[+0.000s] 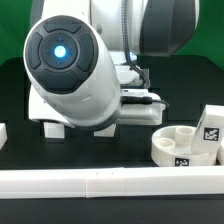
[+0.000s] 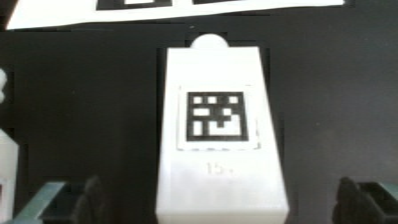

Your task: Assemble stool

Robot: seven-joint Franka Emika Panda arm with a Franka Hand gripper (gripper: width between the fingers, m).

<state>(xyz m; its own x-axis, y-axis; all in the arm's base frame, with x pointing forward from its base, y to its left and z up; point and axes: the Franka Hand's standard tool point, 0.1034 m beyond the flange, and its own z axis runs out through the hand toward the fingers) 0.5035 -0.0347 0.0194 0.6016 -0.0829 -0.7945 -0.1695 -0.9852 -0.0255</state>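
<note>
The white leg needs gripping by its plain end [image 2: 221, 196], so its rounded knob stays free to enter the seat's socket.
In the wrist view a white block leg [image 2: 221, 125] with one black-and-white tag lies flat on the black table, lengthwise between my fingers. My gripper [image 2: 214, 205] is open and straddles the leg's near end, with one fingertip [image 2: 54, 203] on each side and dark gaps between the fingers and the leg. In the exterior view the arm's body [image 1: 75, 70] fills the middle and hides the gripper and all but the near end of this leg. The round white seat disc [image 1: 180, 145] with recessed sockets lies at the exterior view's right. Another tagged white leg [image 1: 210, 128] stands in its right side.
A long white border rail [image 1: 110, 182] runs across the front of the exterior view. The marker board [image 2: 169, 8] lies beyond the leg's far end in the wrist view. A white part [image 1: 52, 127] shows under the arm. A white piece [image 2: 6, 85] sits beside the leg.
</note>
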